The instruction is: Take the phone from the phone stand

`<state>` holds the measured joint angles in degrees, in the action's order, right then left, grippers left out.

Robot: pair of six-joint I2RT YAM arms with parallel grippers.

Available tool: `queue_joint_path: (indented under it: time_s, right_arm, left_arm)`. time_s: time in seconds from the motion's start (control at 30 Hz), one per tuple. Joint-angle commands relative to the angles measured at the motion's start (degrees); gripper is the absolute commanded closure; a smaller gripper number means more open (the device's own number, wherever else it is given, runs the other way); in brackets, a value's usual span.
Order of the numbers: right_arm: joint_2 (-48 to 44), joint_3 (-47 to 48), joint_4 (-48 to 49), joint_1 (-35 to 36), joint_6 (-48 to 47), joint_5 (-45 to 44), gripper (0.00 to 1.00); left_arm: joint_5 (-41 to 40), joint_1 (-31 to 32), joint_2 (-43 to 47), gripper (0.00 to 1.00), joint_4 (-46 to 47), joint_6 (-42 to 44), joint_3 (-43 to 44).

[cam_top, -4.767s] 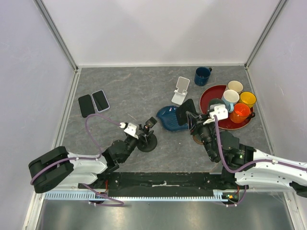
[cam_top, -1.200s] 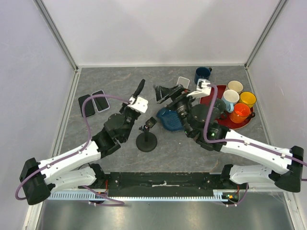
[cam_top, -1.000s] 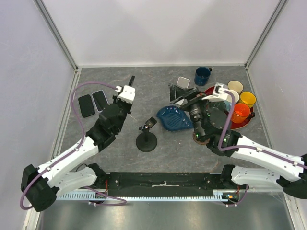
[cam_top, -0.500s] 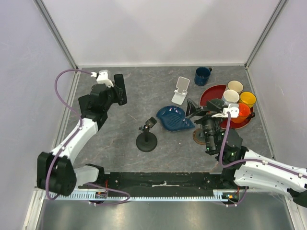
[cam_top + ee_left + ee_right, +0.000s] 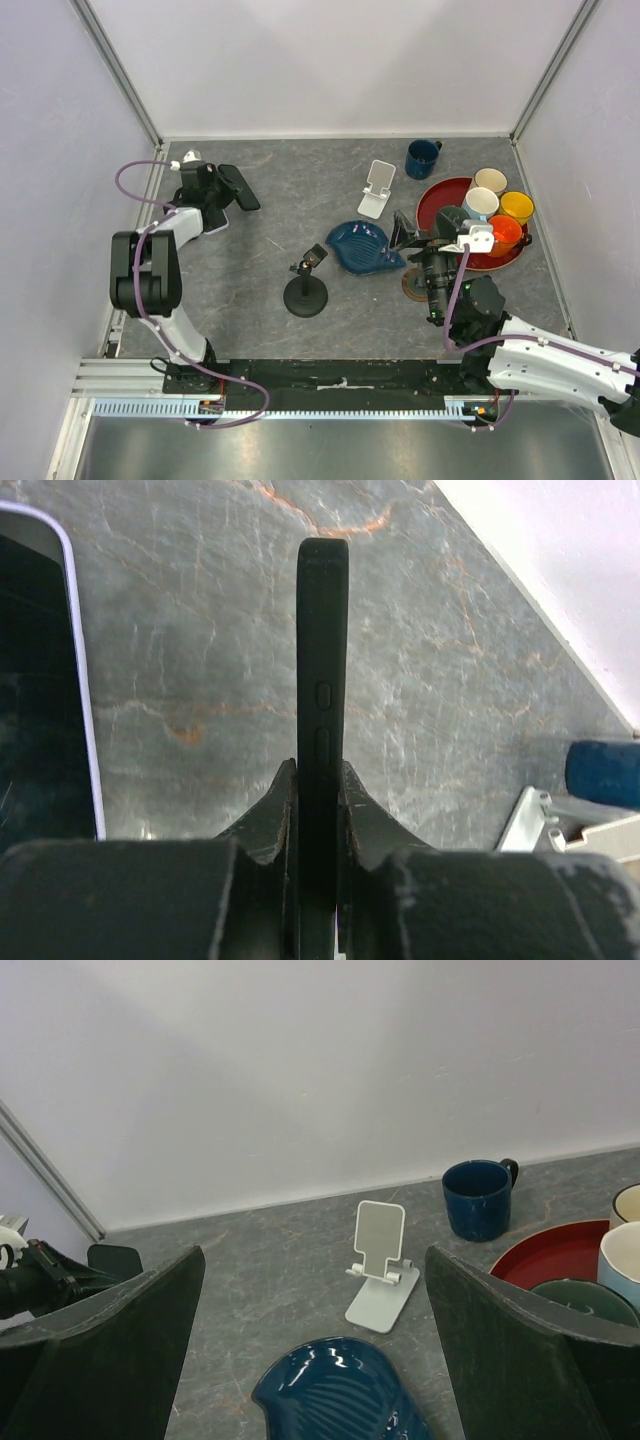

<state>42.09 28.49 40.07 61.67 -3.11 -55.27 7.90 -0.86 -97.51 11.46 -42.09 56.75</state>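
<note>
My left gripper should lower the black phone (image 5: 240, 188) before opening; it hangs edge-on above the table and would fall and topple now.
The black phone (image 5: 322, 660) is pinched edge-on between the fingers of my left gripper (image 5: 320, 775), which is shut on it. From above, the phone (image 5: 240, 188) hangs over the far left of the table, with the left gripper (image 5: 220, 187) just left of it. The white phone stand (image 5: 377, 190) stands bare at the back centre, also seen ahead in the right wrist view as the stand (image 5: 380, 1272). My right gripper (image 5: 402, 232) is open and holds nothing, its fingers spread wide around the right gripper (image 5: 312, 1256) midpoint, short of the stand.
A second phone (image 5: 40, 680) lies flat on the table left of the held one. A black round-base stand (image 5: 305, 290) sits mid-table. A blue dish (image 5: 365, 248), a dark blue mug (image 5: 422, 157) and a red tray (image 5: 440, 195) of cups fill the right.
My left arm has swung further left and stretched out, carrying the phone toward the far-left corner. The right arm has drawn back slightly and its gripper has opened.
</note>
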Motion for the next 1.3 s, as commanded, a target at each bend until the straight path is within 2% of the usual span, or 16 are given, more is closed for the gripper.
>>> queue_joint_path:
  time_s: [0.0,0.27,0.73,0.87,0.97,1.13,1.27]
  right_arm:
    - [0.3,-1.2,4.5,-0.9,-2.3,1.5,0.02]
    - [2.4,-1.2,4.9,-2.7,-2.2,3.0,0.02]
    - [2.9,-0.8,2.8,-4.3,0.7,5.5,0.02]
    - [2.0,-0.8,2.0,-4.4,0.8,5.5,0.02]
    - [1.2,-1.0,1.8,-4.6,1.0,5.5,0.02]
    - [-0.1,-1.2,0.9,-4.7,1.1,5.6,0.02]
    - [-1.1,-1.4,0.4,-4.9,1.1,5.5,0.02]
  left_arm:
    - [0.4,-1.2,-5.1,0.98,4.1,-1.9,8.4]
    - [2.6,-3.7,-13.6,0.98,-1.2,0.8,15.1]
    - [5.3,-4.6,-15.0,0.97,-1.4,-0.4,11.6]
    - [4.8,-4.6,-14.9,0.80,-3.7,0.2,11.9]
    - [4.0,-4.6,-14.2,0.63,-5.5,1.4,11.7]
    - [3.0,-4.6,-12.6,0.55,-8.6,3.1,11.5]
    - [2.0,-4.7,-11.2,0.43,-10.1,4.1,11.1]
